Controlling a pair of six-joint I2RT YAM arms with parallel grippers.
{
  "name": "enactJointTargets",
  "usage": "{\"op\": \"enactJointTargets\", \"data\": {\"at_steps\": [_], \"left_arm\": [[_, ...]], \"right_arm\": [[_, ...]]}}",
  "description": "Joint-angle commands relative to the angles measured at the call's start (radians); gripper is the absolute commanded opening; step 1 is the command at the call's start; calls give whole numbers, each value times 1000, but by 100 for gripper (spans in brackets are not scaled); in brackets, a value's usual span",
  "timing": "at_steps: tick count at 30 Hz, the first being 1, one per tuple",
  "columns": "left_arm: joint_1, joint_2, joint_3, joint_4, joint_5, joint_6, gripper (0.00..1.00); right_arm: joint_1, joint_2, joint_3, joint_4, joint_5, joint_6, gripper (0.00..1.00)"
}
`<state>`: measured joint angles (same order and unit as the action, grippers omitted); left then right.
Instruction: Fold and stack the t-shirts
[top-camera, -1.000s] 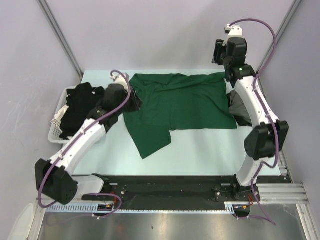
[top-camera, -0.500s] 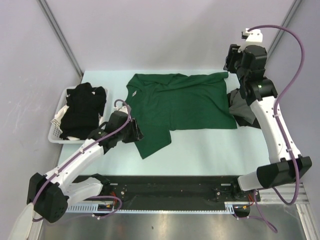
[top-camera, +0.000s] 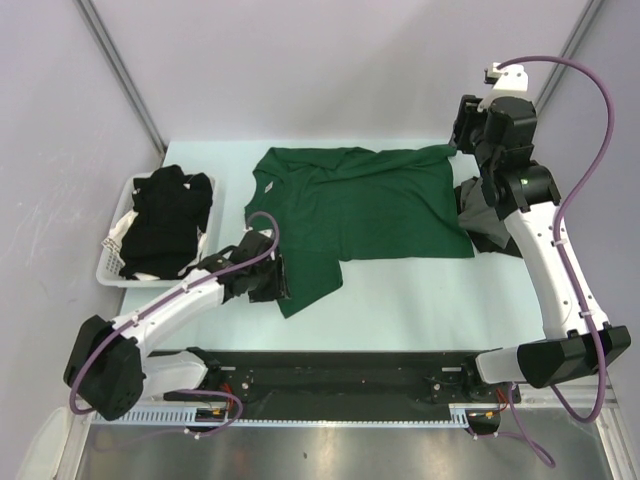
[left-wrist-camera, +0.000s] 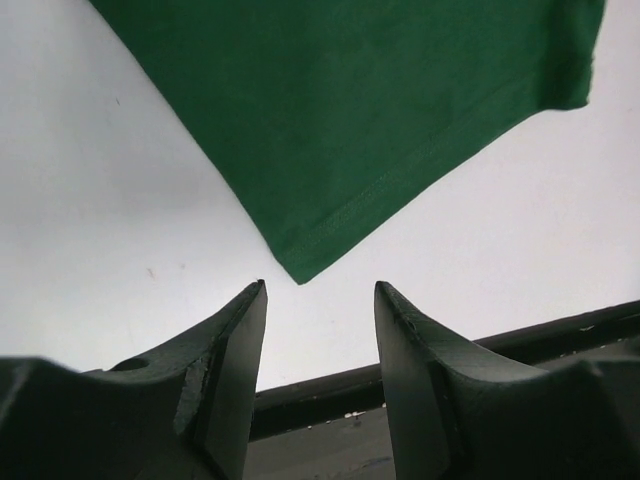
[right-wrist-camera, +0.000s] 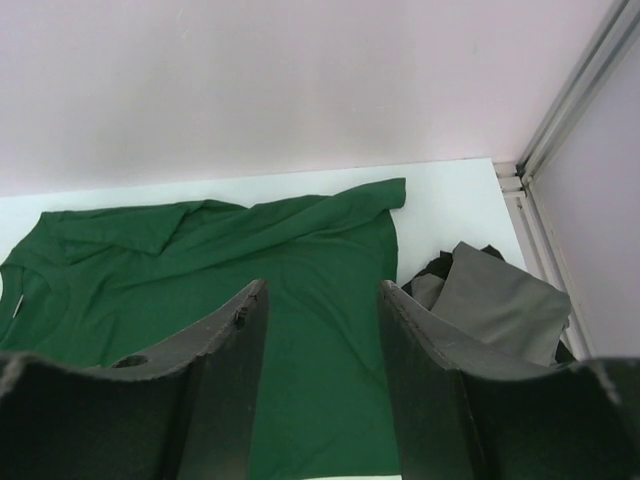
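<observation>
That near side should fold over the t-shirt's body, so the robot's left gripper should next take the dark green t-shirt by the near sleeve's corner.
The dark green t-shirt lies spread on the white table, one sleeve spread out toward the front left. My left gripper is open and empty just above that sleeve's corner, low over the table. My right gripper is open and empty, raised above the shirt's far right corner. A grey t-shirt lies folded on a black one at the right edge; it also shows in the right wrist view. Black t-shirts fill the basket.
The white slatted basket stands at the table's left edge. A black rail runs along the near edge and shows in the left wrist view. Grey walls and a metal corner post close the back.
My left gripper has swung from the shirt's collar side toward me to the spread sleeve's front corner. My right arm has moved right and up, its gripper still high over the far right corner.
</observation>
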<state>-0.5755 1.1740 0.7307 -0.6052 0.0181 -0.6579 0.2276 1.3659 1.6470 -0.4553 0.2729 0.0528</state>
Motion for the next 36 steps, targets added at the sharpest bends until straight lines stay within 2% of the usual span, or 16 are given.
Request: {"op": "enactJointTargets", "data": {"at_steps": [1,16,36], "left_arm": [[-27,21,-14,-13,-15,-32,53],[-64,128,-53,33,-15,-40,53],[-86,243,-27,97,-17,-6,45]], "right_arm": [[15,-27,-6,0,29,12,52],[19,-18,2,1,37,-11,53],[22,12,27,-6,35,-50,53]]}}
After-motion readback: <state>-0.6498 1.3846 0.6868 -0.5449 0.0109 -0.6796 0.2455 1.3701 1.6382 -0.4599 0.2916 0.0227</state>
